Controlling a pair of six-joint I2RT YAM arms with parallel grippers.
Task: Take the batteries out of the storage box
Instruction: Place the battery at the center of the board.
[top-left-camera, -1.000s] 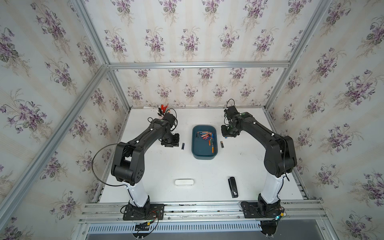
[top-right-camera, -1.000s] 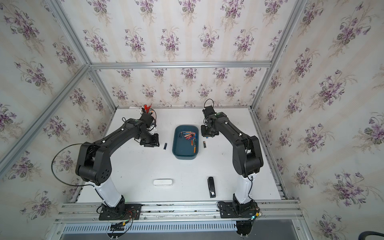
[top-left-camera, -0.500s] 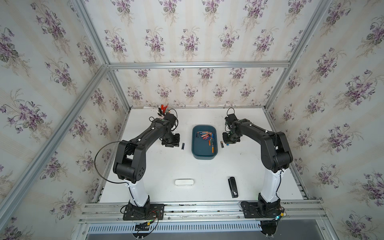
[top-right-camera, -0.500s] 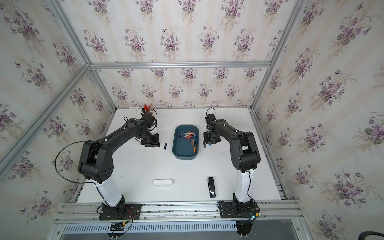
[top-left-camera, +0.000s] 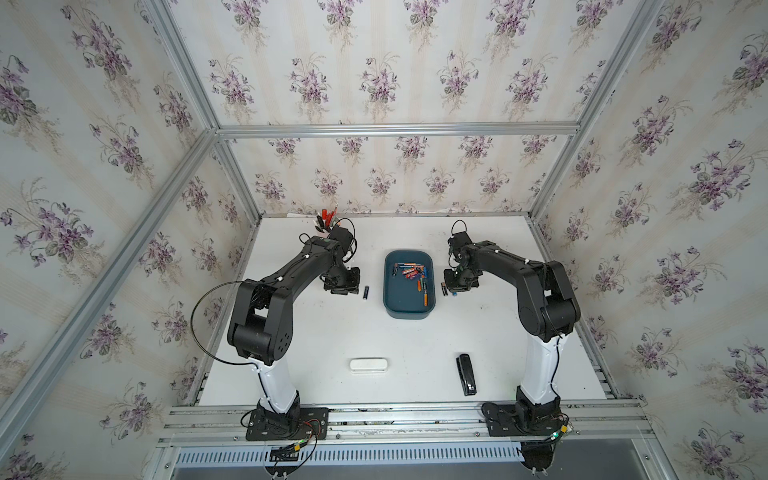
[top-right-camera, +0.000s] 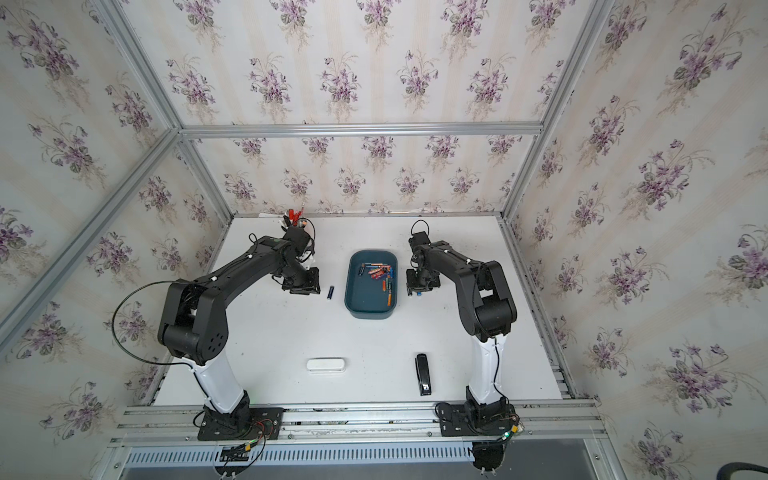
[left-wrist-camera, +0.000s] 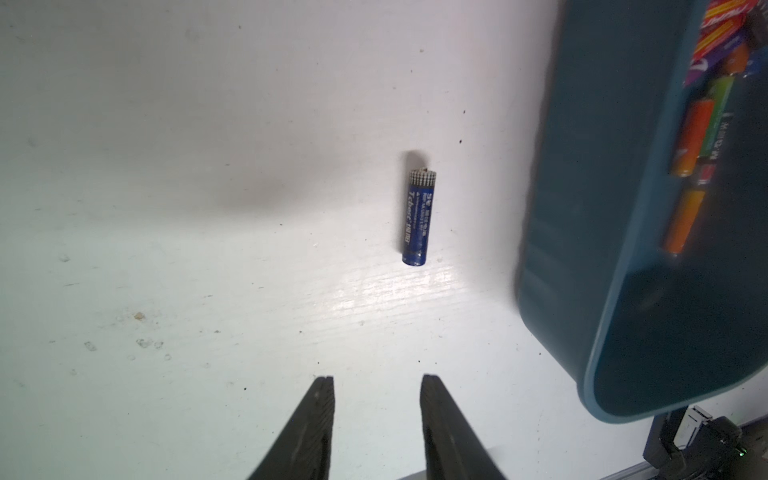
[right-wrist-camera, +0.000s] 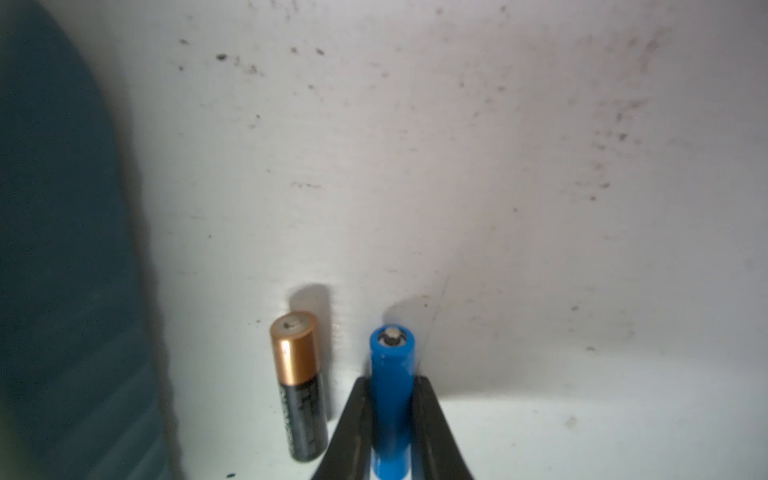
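Observation:
My right gripper opens next, since the light blue battery's far end (right-wrist-camera: 392, 342) meets its shadow on the tabletop. If it opened now, the battery would rest there.
The teal storage box (top-left-camera: 402, 305) (top-right-camera: 365, 302) sits mid-table with several batteries (top-left-camera: 411, 272) (top-right-camera: 376, 271) lying in it. My right gripper (right-wrist-camera: 392, 380) (top-left-camera: 456, 286) is low over the table just right of the box, shut on a light blue battery (right-wrist-camera: 392, 361). A copper-and-black battery (right-wrist-camera: 299, 386) (top-left-camera: 444, 288) lies on the table beside it. My left gripper (left-wrist-camera: 376, 379) (top-left-camera: 344, 286) hovers left of the box, open and holding nothing. A dark blue battery (left-wrist-camera: 419, 216) (top-left-camera: 365, 292) lies on the table ahead of its fingertips.
A small white oblong case (top-left-camera: 369, 365) and a black stapler (top-left-camera: 466, 374) lie near the front of the table. Red and black pens (top-left-camera: 326, 218) sit in a pink cup at the back left. The box wall (left-wrist-camera: 582, 208) stands close beside the dark blue battery.
My right gripper has come down and forward to the table right of the box, still shut on the light blue battery. The left arm has hardly moved.

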